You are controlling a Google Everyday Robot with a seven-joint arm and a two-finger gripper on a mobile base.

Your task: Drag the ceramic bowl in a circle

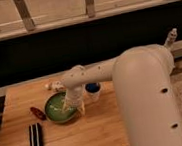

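My gripper grabs the ceramic bowl (56, 111) by its rim (77, 111) next, to drag the bowl in a circle.
The ceramic bowl (56, 111), round, shallow and green, sits on the left half of the wooden table (100, 132). My white arm reaches in from the right and bends down over the bowl's right side. The gripper (72, 106) stands open at the right rim, with one finger (66, 106) down inside the bowl and the other just outside the rim. The wrist hides the bowl's right edge.
A small white cup with a blue top (93, 91) stands right of the bowl, close to the wrist. A red object (38, 113) lies left of the bowl and a black ribbed bar (36, 138) nearer the front. Small pale items (53, 85) lie behind.
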